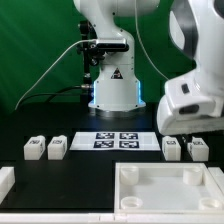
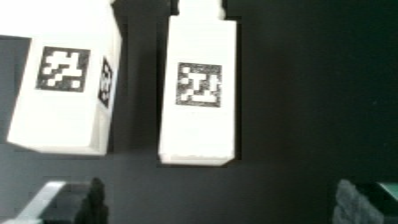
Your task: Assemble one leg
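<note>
The white leg [image 1: 198, 149] [image 2: 198, 90] ends short of the line between my open fingers, so my gripper would miss it if it closed now. My gripper needs to first move about 5 cm across, over the leg, and about 3 cm down.
Four small white legs with square markers lie on the black table. Two are at the exterior view's left [image 1: 34, 148] [image 1: 57, 148] and two at its right [image 1: 170, 148] [image 1: 197, 150]. My gripper [image 1: 186, 124] hangs just above the right pair. In the wrist view, one leg [image 2: 199, 85] lies lengthwise below the gripper [image 2: 222, 205], and a second leg [image 2: 68, 85] lies beside it. The two dark fingertips [image 2: 71, 200] [image 2: 374, 200] stand wide apart with nothing between them. The gripper is open and touches no leg.
The marker board [image 1: 118, 140] lies in the middle of the table in front of the arm's base. A big white tray-like piece with a raised rim [image 1: 165, 172] lies at the front. Another white part [image 1: 5, 180] shows at the front left edge.
</note>
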